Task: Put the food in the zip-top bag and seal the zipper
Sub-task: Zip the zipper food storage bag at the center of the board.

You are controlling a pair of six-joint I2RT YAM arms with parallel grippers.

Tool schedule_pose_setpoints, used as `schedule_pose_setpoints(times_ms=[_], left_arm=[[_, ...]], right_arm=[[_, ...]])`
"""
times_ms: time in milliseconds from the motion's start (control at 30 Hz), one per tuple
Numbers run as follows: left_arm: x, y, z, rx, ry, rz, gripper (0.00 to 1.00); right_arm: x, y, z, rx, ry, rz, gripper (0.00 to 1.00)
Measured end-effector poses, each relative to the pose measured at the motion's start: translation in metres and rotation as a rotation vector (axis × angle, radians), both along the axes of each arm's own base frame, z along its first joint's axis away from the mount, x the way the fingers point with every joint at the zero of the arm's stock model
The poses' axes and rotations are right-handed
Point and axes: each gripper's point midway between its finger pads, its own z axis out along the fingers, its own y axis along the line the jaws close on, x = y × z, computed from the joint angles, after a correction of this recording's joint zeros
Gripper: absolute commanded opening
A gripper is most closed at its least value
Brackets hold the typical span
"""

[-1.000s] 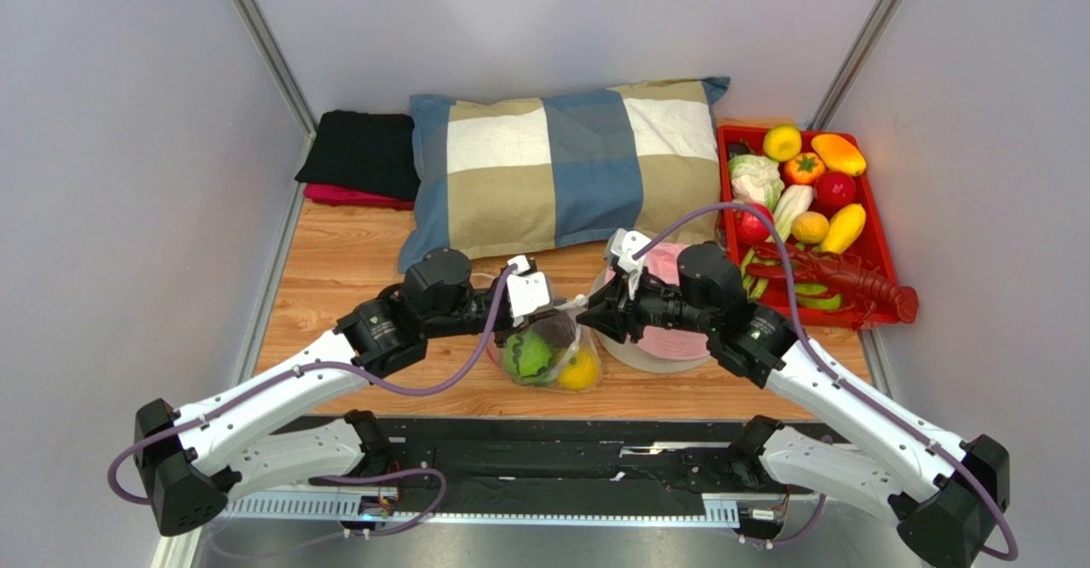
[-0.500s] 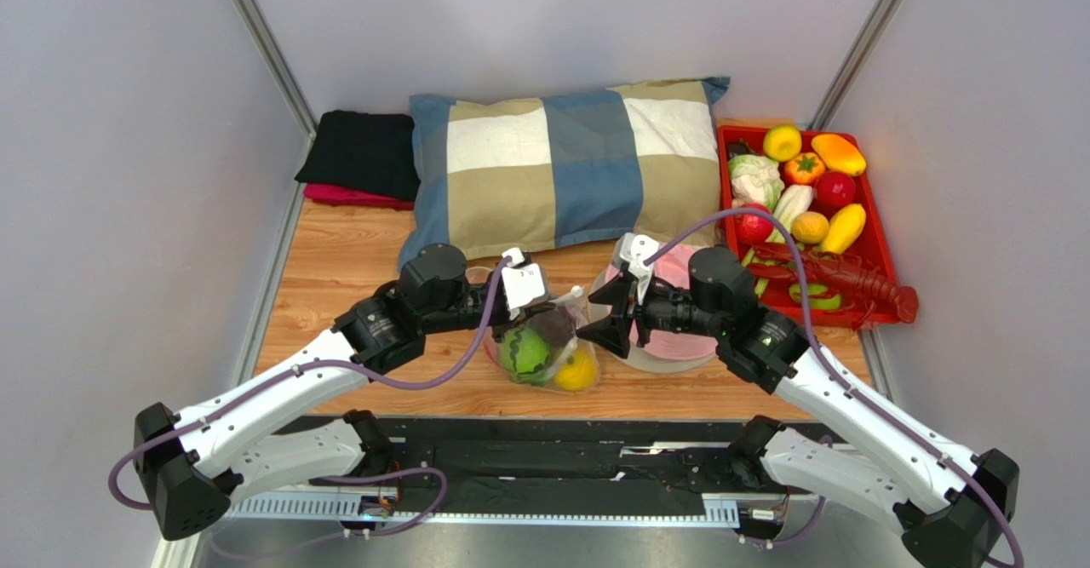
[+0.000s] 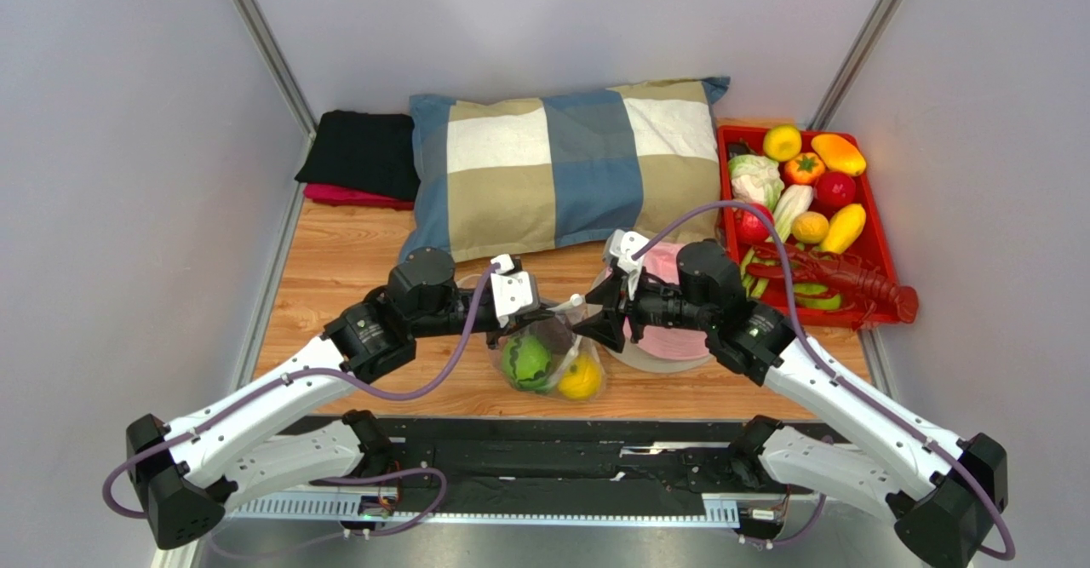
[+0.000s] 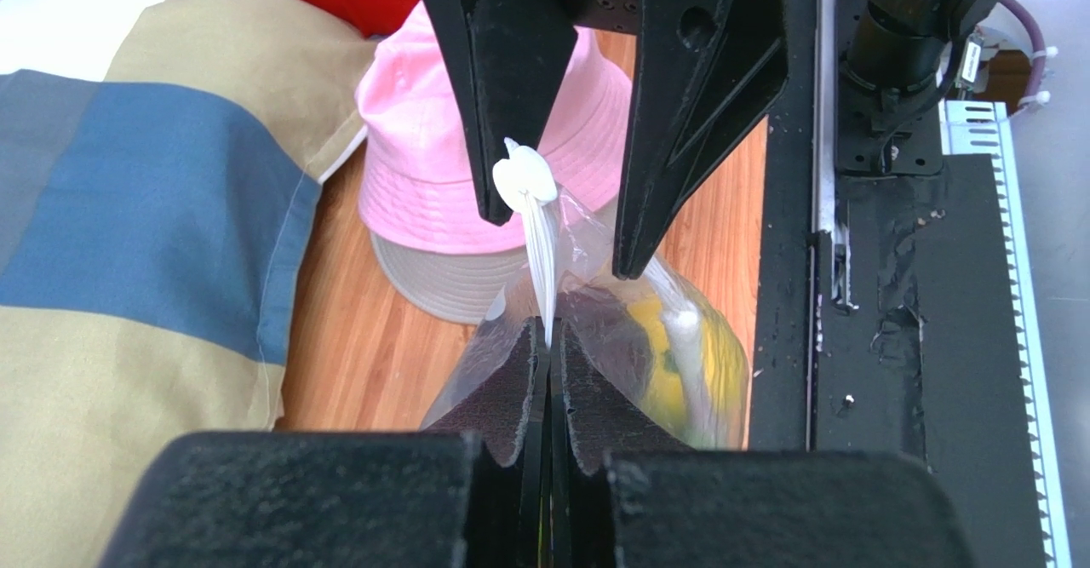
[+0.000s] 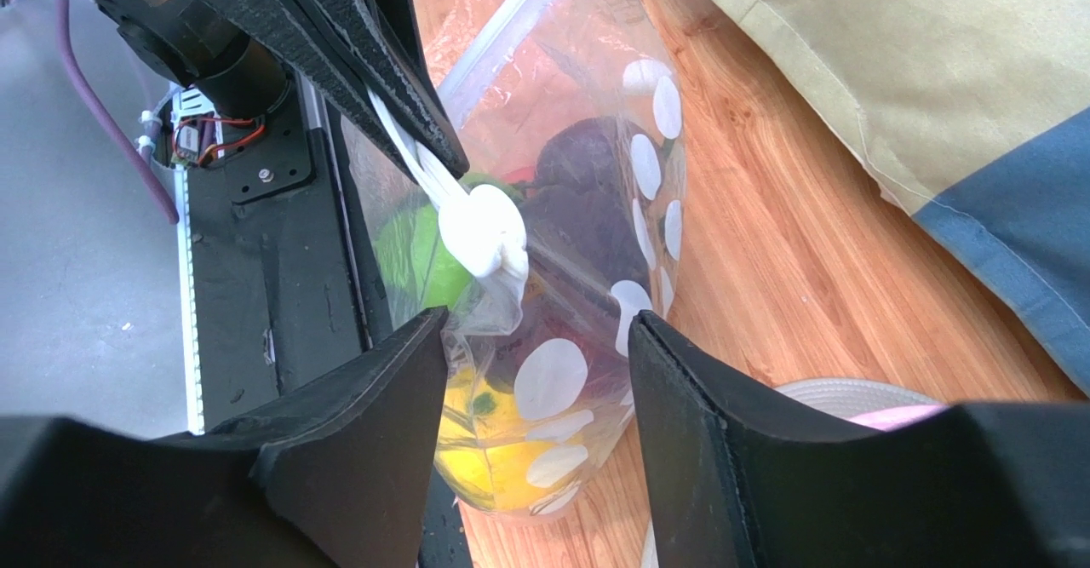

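Note:
The zip-top bag (image 3: 553,354) has a white end tab, and my right gripper will grab the bag just below it next. That will free my left gripper to seal the zipper.
The zip-top bag (image 3: 553,354), clear with white dots, hangs between my two grippers above the wooden table. It holds food: a green piece (image 3: 526,361), a yellow piece (image 3: 580,375) and a dark purple piece (image 5: 582,172). My left gripper (image 4: 550,354) is shut on the zipper (image 4: 544,262), the pale strip at the bag's top. My right gripper (image 5: 537,338) is open, with one finger on each side of the bag below the strip's white end tab (image 5: 484,230). In the top view, the left gripper (image 3: 544,325) and right gripper (image 3: 592,320) face each other across the bag.
A pink hat (image 3: 674,338) lies just right of the bag, under my right arm. A checked pillow (image 3: 563,166) lies behind. A red tray (image 3: 880,233) at the back right holds more toy food and a red lobster (image 3: 860,285). Black cloth (image 3: 365,153) sits at the back left.
My left arm has drawn a little left and toward the near edge, with the zipper strip in its grip. The bag has hardly shifted. My right gripper stays at the bag's right end.

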Motion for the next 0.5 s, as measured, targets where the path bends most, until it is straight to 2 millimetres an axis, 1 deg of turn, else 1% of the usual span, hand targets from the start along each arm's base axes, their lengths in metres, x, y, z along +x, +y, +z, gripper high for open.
schedule_pose_setpoints(times_ms=[167, 200, 267, 300, 400, 467, 500], left_arm=[[-0.0009, -0.0007, 0.0008, -0.004, -0.001, -0.007, 0.0], [-0.0014, -0.0011, 0.0007, -0.007, -0.002, -0.01, 0.0], [-0.002, -0.0013, 0.0003, -0.008, -0.002, -0.014, 0.0], [-0.0021, -0.0014, 0.0004, -0.009, -0.002, -0.015, 0.0], [-0.0026, -0.0016, 0.0008, -0.01, -0.002, -0.018, 0.0], [-0.003, -0.0017, 0.0009, -0.011, -0.002, -0.021, 0.0], [-0.0033, -0.0018, 0.0009, -0.011, -0.001, -0.023, 0.0]], right_arm=[[-0.0034, 0.004, 0.0015, 0.011, 0.016, 0.03, 0.49], [-0.0038, 0.0048, 0.002, 0.014, 0.018, 0.035, 0.46], [-0.0044, 0.006, 0.0023, 0.018, 0.026, 0.04, 0.43], [-0.0045, 0.0067, 0.0029, 0.021, 0.028, 0.043, 0.39], [-0.005, 0.0086, 0.0037, 0.026, 0.035, 0.05, 0.34], [-0.005, 0.0094, 0.0041, 0.027, 0.039, 0.052, 0.34], [-0.005, 0.0096, 0.0047, 0.029, 0.039, 0.052, 0.36]])
